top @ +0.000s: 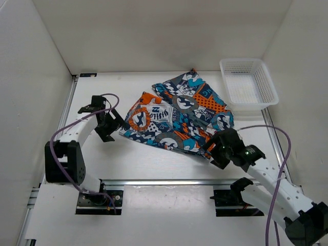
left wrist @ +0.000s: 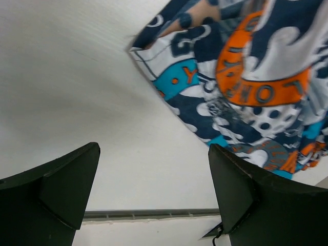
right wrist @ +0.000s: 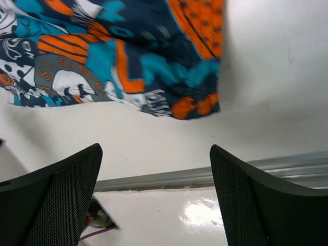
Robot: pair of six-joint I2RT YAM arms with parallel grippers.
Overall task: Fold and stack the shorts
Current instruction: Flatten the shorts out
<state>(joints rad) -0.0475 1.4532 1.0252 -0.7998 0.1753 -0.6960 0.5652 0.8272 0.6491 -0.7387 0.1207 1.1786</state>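
Next, to fold the shorts flat, my right gripper needs to grab the shorts' near orange-and-navy corner (top: 207,154) (right wrist: 204,106), leaving the opposite corner for my left gripper.
The shorts (top: 177,113), printed in orange, turquoise, navy and white, lie spread flat in the middle of the white table. My left gripper (top: 114,124) sits just left of their left edge, open and empty; in the left wrist view (left wrist: 154,189) the shorts' corner (left wrist: 246,87) lies ahead of the fingers. My right gripper (top: 214,148) is open and empty at the shorts' near right corner; in the right wrist view (right wrist: 154,195) the hem (right wrist: 128,61) hangs above the fingers.
A white mesh basket (top: 248,84) stands at the back right, next to the shorts' right edge. White walls close in the table on the left, back and right. A metal rail (top: 169,181) runs along the near edge.
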